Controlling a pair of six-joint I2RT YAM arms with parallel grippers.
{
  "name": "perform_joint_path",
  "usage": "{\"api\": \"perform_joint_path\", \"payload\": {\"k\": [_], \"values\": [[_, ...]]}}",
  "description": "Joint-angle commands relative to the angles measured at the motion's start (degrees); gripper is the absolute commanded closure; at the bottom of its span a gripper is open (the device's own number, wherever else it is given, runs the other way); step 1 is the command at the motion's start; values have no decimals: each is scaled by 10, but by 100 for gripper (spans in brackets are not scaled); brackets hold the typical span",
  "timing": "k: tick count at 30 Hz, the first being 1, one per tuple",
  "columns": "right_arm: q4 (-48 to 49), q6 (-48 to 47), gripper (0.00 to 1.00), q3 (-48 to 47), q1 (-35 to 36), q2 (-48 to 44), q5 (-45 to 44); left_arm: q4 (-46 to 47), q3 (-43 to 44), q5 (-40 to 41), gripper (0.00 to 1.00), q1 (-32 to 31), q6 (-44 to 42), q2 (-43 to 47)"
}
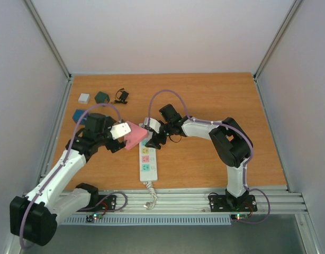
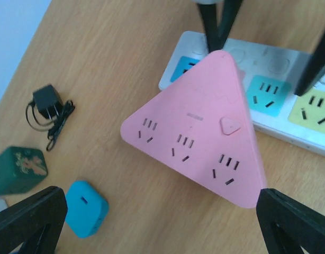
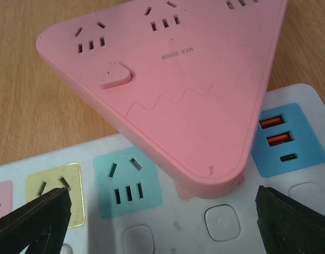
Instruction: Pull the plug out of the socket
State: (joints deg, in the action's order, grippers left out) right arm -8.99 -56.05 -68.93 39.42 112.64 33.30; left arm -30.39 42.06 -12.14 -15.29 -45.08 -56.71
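Note:
The left gripper grabs the plug by its overhanging corner across the plug's thickness next, which leaves the socketed corner to pull off.
The plug (image 1: 135,135) is a pink triangular multi-outlet adapter. One corner sits in the socket (image 1: 147,159), a long white power strip with pastel outlet faces; the rest overhangs the strip's left side. In the left wrist view the plug (image 2: 199,137) lies just ahead of my open left gripper (image 2: 160,227), whose right finger (image 2: 295,222) is near the plug's corner. My left gripper (image 1: 119,139) is at the plug's left. My right gripper (image 1: 154,135) is open over the socket (image 3: 152,211), its fingers (image 3: 35,222) spread along the strip below the plug (image 3: 178,79).
A blue cube adapter (image 2: 86,209), a green adapter (image 2: 19,169) and a black charger with cord (image 2: 48,108) lie on the wooden table at the far left, with a white cube (image 1: 84,98). The strip's coiled cord (image 1: 150,193) runs to the near edge.

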Motion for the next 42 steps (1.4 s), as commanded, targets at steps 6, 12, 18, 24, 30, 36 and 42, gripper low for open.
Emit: {"api": "perform_joint_path", "payload": {"k": [6, 12, 18, 24, 30, 36, 42], "values": [[9, 36, 4, 10, -4, -10, 11, 153, -153, 226, 0, -206, -113, 116], [10, 44, 4, 12, -7, -9, 20, 224, -207, 313, 0, -288, -126, 105], [13, 47, 4, 18, -7, -8, 23, 332, -238, 377, 2, -335, -111, 24], [21, 49, 4, 20, -7, 5, 23, 508, -297, 471, 4, -353, -137, -72], [28, 46, 4, 21, -7, 15, 26, 584, -305, 498, 11, -353, -134, -134], [22, 29, 3, 22, -7, 28, 21, 697, -324, 508, 22, -353, -164, -197], [21, 24, 4, 23, -7, 36, 18, 783, -320, 533, 37, -353, -163, -261]]}}
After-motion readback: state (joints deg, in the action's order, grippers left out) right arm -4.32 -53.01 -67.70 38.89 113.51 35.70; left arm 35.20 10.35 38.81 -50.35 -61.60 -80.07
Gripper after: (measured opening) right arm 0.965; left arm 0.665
